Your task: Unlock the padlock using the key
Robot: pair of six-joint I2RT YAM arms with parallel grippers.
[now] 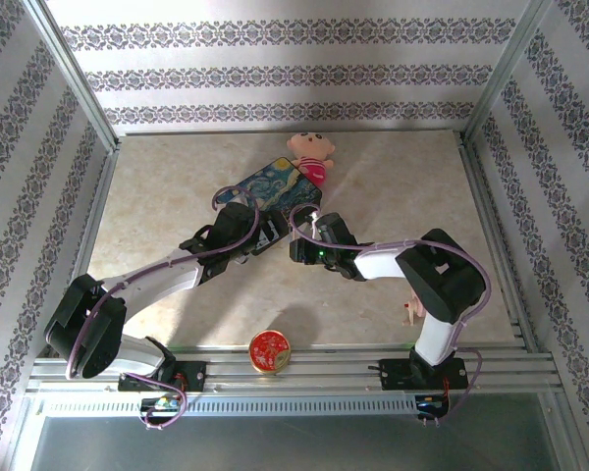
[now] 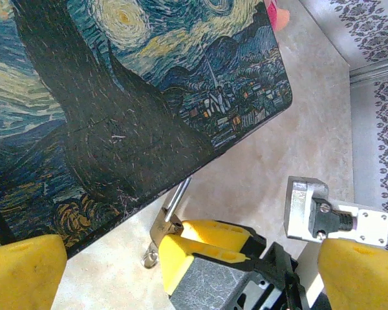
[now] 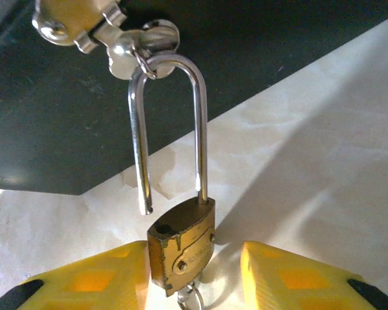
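My right gripper grabs the padlock by its brass body (image 3: pixel 183 247) next, which leaves the open shackle (image 3: pixel 199 129) free to unhook from the box's hasp.
The padlock (image 3: pixel 181 248) has a brass body and a long silvery shackle (image 3: pixel 199 129). The shackle stands open, with one leg pulled free of the body. Its bow still hooks through the metal hasp (image 3: pixel 139 45) of the blue painted tin box (image 2: pixel 116 97). A small key ring (image 3: pixel 193 300) hangs under the body; the key's blade is hidden. My right gripper (image 3: pixel 193 261) is open around the body, which rests against the left finger (image 3: pixel 84 278) with a gap to the other. My left gripper (image 2: pixel 194 274) is wide open over the box corner, holding nothing.
A pink doll (image 1: pixel 314 152) lies at the far end of the box (image 1: pixel 280 191). A round red tin (image 1: pixel 270 351) stands at the near edge between the arm bases. Patterned walls close in the beige table (image 1: pixel 157 196) on three sides.
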